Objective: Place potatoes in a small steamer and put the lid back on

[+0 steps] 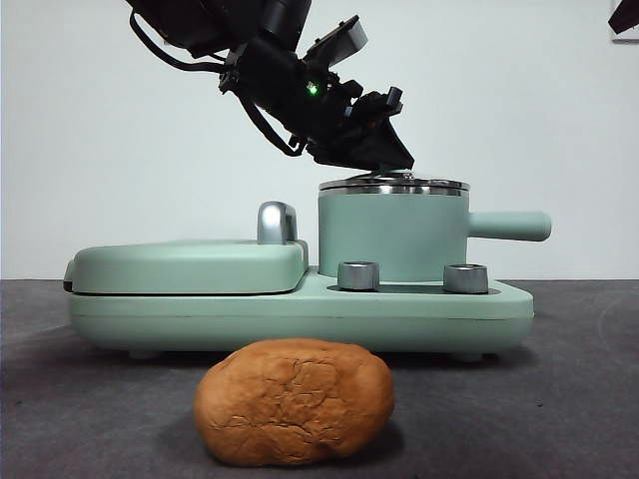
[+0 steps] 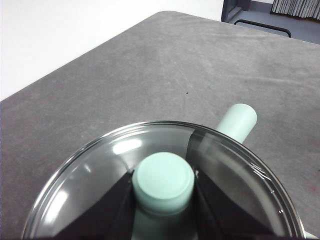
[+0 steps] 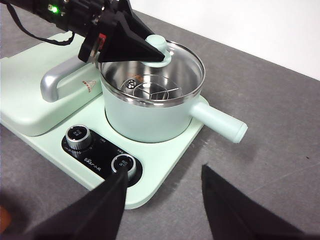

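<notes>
The orange-brown potato (image 1: 295,402) is narrower across its long sides than between its rounded ends. My right gripper needs to grab it across those long sides next, to put it in the steamer.
The orange-brown potato (image 1: 295,402) lies on the table in front of the appliance, near the camera. The mint-green steamer (image 1: 391,235) stands on the base, its handle (image 1: 509,226) pointing right; it also shows in the right wrist view (image 3: 145,120). The glass lid (image 1: 394,184) is at the pot's rim, slightly tilted (image 3: 186,61). My left gripper (image 1: 397,165) is shut on the lid's green knob (image 2: 164,182) from above. Inside the pot, a steel rack (image 3: 145,89) shows. My right gripper (image 3: 162,185) is open and empty, in front of the base.
The flat green griddle (image 1: 190,264) with a chrome handle (image 1: 277,222) fills the base's left half. Two chrome dials (image 1: 357,275) (image 1: 465,278) stand on the base in front of the pot. A black tip of the waiting arm (image 1: 624,20) shows at the top right corner.
</notes>
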You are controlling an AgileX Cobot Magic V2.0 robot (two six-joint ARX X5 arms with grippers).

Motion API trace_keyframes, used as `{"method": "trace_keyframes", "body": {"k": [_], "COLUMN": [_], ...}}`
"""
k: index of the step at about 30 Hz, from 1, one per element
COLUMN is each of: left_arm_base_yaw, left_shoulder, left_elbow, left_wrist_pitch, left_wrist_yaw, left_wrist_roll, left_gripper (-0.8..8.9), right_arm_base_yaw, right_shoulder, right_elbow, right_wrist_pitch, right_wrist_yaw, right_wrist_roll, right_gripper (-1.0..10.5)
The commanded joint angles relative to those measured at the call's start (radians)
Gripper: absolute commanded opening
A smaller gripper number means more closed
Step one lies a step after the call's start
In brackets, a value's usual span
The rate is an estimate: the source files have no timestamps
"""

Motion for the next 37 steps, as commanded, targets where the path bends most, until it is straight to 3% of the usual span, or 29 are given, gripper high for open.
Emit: {"method": "trace_keyframes", "body": {"k": [1, 19, 24, 34, 37], "left_arm_base_yaw": [-0.007, -0.005, 0.005, 0.051, 0.068], "left_shoulder": [0.019, -0.150, -0.242, -0.399, -0.438], "left_elbow": [0.026, 0.026, 0.026, 0.016, -0.002], "left_wrist_pitch": [0.019, -0.015, -0.134, -0.392, -0.488], "left_wrist_yaw": [0.002, 0.003, 0.003, 0.003, 0.007], "left_wrist_roll": [0.010, -0.005, -0.079, -0.072, -0.032], "left_gripper": [0.05, 0.06, 0.08, 0.09, 0.09], "right_arm_base_yaw": [0.004, 0.004, 0.004, 0.004, 0.004], "right_shoulder": [0.005, 0.005, 0.005, 0.005, 0.005], "right_elbow": [0.019, 0.019, 0.019, 0.019, 0.019], "right_wrist_pitch": [0.010, 0.008, 0.008, 0.008, 0.009], "right_wrist_yaw": [0.000, -0.001, -0.001, -0.001, -0.001], "right_wrist_roll": [0.010, 0.010, 0.010, 0.010, 0.010], "right_gripper": [2.3, 2.3, 2.3, 2.3, 2.3]}}
